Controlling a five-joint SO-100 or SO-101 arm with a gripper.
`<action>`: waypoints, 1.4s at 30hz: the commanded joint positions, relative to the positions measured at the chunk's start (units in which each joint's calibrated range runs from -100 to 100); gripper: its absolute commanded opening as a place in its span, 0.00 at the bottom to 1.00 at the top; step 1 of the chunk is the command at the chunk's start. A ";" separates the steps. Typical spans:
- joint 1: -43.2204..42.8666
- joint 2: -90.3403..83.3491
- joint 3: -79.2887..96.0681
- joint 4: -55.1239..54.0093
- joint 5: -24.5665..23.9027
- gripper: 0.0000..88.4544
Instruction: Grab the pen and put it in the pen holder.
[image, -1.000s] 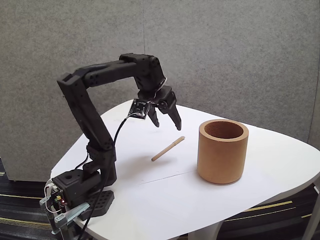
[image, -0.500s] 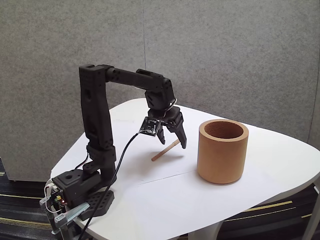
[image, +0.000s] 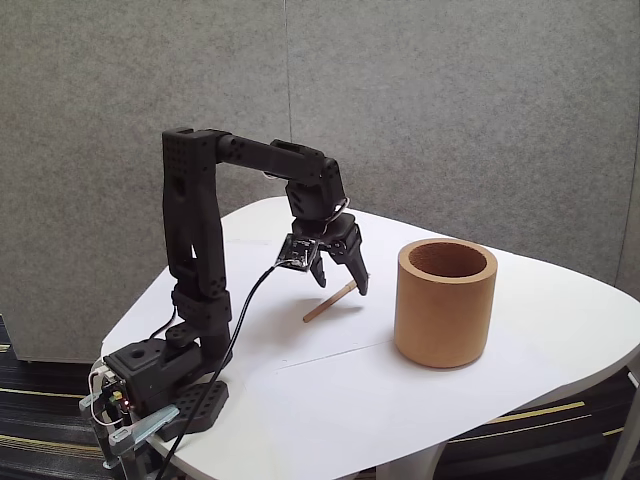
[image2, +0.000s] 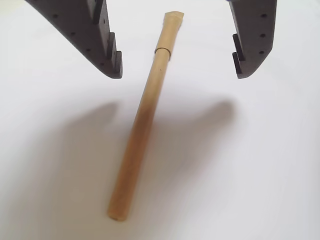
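The pen needs to stand in the pen holder (image: 446, 300), so my gripper should next grab the pen by the middle of its body (image: 337, 299).
The pen (image: 328, 301) is a thin light-tan stick lying flat on the white table. In the wrist view the pen (image2: 143, 113) runs from the bottom centre up between my two black fingers. My gripper (image: 342, 283) hangs open just above the pen's far end, fingers apart on either side of it. In the wrist view the gripper (image2: 178, 72) is open and holds nothing. The pen holder (image: 446, 300), a wide tan-brown thick-walled cup, stands upright to the right of the pen in the fixed view.
The white table (image: 330, 400) has rounded edges, with bare surface in front of the cup. The arm's base (image: 160, 385) is clamped at the table's front left corner, with a black cable looping up to the wrist. A grey wall stands behind.
The arm swung forward and down, carrying the open gripper from above and behind the pen to just over its far end. The pen and cup stayed put.
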 joint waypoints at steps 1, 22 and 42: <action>-1.49 1.24 -3.34 -0.51 -0.19 0.35; -1.63 6.12 -2.98 -2.80 -0.19 0.34; -1.42 6.12 -2.44 -2.80 0.39 0.01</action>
